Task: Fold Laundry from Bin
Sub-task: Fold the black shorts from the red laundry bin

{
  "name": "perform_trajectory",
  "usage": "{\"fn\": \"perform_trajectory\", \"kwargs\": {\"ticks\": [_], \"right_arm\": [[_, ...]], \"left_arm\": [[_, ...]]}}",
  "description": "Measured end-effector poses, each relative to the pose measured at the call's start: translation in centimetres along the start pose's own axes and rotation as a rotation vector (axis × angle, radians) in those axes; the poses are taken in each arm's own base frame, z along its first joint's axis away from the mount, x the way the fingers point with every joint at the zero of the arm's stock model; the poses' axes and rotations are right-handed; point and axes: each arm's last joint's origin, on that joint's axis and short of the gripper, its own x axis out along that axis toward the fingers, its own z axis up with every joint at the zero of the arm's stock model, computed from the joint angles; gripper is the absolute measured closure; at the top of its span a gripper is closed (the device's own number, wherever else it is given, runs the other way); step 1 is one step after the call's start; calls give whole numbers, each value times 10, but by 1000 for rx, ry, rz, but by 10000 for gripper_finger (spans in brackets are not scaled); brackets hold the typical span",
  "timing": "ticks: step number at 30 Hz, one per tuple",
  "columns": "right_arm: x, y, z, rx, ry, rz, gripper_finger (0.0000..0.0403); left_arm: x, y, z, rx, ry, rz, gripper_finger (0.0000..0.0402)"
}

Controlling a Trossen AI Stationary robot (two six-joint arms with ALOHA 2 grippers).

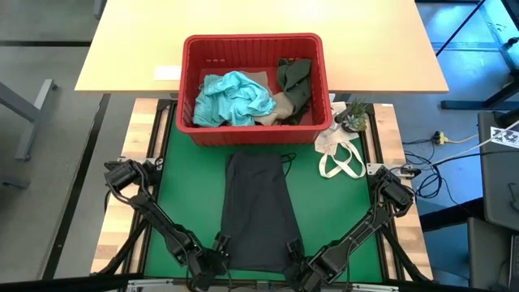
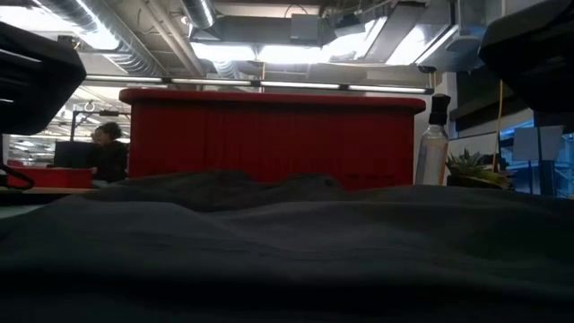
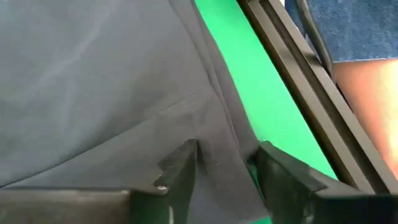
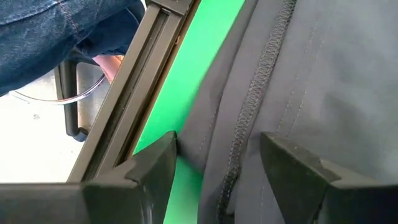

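My fingers are beside the dark garment's [image 4: 336, 106] stitched side hem [image 4: 249, 118] in the right wrist view, so it is time for my right gripper to close on the hem.
A dark grey garment [image 1: 258, 207] lies flat and lengthwise on the green mat [image 1: 186, 178], its far end toward the red bin [image 1: 253, 40]. The bin holds a teal garment [image 1: 235, 97], an olive one [image 1: 293, 81] and a beige one [image 1: 280, 105]. My left gripper [image 1: 220, 247] is down at the dark garment's near left corner, my right gripper [image 1: 293, 251] at its near right corner. Both are open and straddle the near edge of the cloth. My left gripper [image 3: 227, 168] comes slanting down from the left side, its fingertips [image 3: 183, 165] resting on the dark garment. The near edge by the corner [image 3: 224, 149] lies between the fingers, and the cloth puckers beside one tip. The garment lies on the mat. My right gripper [image 4: 217, 162] has the stitched hem [image 4: 249, 118] of the near end between its fingers.
A white cloth bag with loop handles [image 1: 340, 154] and a small potted plant [image 1: 353, 113] sit at the far right of the mat. A spray bottle [image 2: 433, 144] stands by the bin. A person in jeans [image 4: 56, 31] sits just beyond the table's near edge.
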Motion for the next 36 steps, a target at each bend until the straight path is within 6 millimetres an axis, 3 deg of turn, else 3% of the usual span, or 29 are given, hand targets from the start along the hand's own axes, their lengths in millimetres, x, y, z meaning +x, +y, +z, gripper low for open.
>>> {"fn": "perform_trajectory", "kwargs": {"ticks": [5,12,18,23,30,36], "right_arm": [[0,0,0,0,-1,1,211],[0,0,1,27,-11,-3,304],[-6,0,9,82,-14,-12,391],[-26,-1,26,185,-42,6,379],[-54,-3,39,183,0,-10,397],[-77,-4,51,176,13,-14,389]], "left_arm": [[0,1,0,0,-1,11,308],[0,1,0,-2,0,6,384],[-2,1,1,-29,6,-15,389],[-14,2,3,-41,25,-68,394],[-49,4,17,-119,-39,-110,396],[-80,8,31,-184,-127,-156,395]]}}
